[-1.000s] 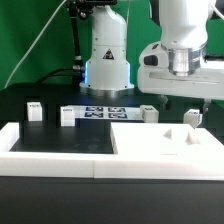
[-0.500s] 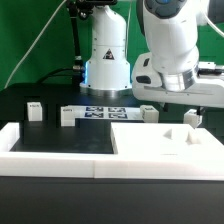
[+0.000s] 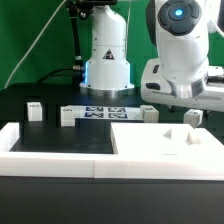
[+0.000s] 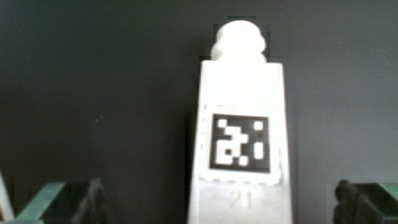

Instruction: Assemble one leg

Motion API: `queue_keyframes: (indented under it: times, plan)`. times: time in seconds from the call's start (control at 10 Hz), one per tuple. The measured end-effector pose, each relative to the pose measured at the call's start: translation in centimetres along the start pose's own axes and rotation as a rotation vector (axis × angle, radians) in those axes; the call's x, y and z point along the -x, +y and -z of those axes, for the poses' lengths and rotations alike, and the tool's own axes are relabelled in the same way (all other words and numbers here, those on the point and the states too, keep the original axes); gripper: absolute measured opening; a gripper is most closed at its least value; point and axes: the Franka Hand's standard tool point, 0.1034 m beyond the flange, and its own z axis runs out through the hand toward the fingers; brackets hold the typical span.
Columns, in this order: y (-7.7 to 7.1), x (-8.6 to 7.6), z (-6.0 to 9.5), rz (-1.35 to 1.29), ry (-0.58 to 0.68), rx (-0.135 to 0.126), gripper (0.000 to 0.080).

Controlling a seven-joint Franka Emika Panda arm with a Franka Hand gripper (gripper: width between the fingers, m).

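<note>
I need to reach the leg and grab it by its tagged post (image 4: pixel 238 150). The leg's rounded peg then stays free to fit into the white panel.
In the wrist view a leg (image 4: pixel 240 130) lies on the dark table. It is a white post with a black-and-white tag and a rounded peg at its far end. My gripper (image 4: pixel 210 205) is open, with its two dark fingertips (image 4: pixel 54 200) wide apart on either side of the leg and not touching it. In the exterior view the hand (image 3: pixel 180 85) hangs over two legs (image 3: pixel 148 113) (image 3: pixel 192 117) at the right. The rightmost of them is under it. Two more legs (image 3: pixel 34 110) (image 3: pixel 67 115) lie at the left.
The marker board (image 3: pixel 105 112) lies on the table in front of the robot base. A large flat white panel (image 3: pixel 150 145) sits at the front right. White border rails (image 3: pixel 20 140) run along the left and front.
The arm has turned and shifted toward the exterior view's right, with the hand a little lower over the right-hand legs. The parts on the table have not moved.
</note>
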Motion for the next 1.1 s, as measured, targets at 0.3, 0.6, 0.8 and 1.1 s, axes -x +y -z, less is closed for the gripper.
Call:
queue_keyframes:
  times: [0.3, 0.6, 0.8, 1.1]
  plan:
    - [-0.3, 0.1, -1.3, 0.005, 0.006, 0.013, 0.0649]
    - [0.1, 0.1, -1.7, -0.003, 0.008, 0.016, 0.0511]
    - [0.1, 0.0, -1.7, -0.003, 0.008, 0.016, 0.0320]
    - [0.1, 0.0, -1.7, -0.003, 0.008, 0.016, 0.0289]
